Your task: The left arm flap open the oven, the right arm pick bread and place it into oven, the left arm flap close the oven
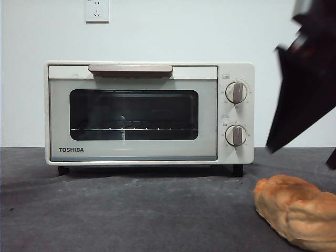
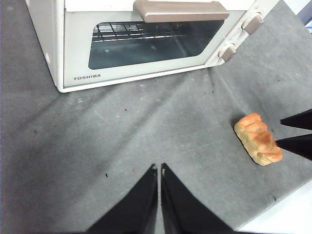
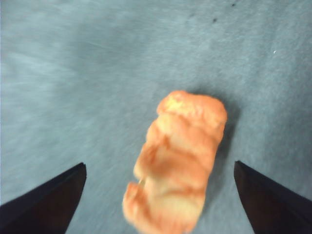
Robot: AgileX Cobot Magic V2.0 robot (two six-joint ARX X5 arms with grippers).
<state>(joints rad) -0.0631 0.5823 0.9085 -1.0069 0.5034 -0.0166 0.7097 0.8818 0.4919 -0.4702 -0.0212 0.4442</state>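
My right gripper grabs the bread across its lumpy middle (image 1: 294, 210) next, to put the bread into the oven (image 1: 149, 113).
The cream-white oven (image 1: 149, 113) stands at the back of the table with its door closed and its bar handle (image 1: 130, 69) at the top; the left wrist view also shows the oven (image 2: 146, 44). The bread (image 1: 296, 210) lies on the grey cloth at the front right, apart from the oven. My right gripper (image 3: 160, 166) hangs open above the bread (image 3: 178, 161), one finger on each side, not touching it. In the front view the right gripper (image 1: 302, 155) comes in from the upper right. My left gripper (image 2: 159, 168) is shut on nothing, above the cloth in front of the oven.
A wall socket (image 1: 97, 10) sits above the oven. The table's near edge (image 2: 273, 219) runs close to the bread (image 2: 257, 138), where the right gripper's tips (image 2: 279, 132) show. Bare grey cloth (image 2: 122, 136) lies between the oven and my left gripper.
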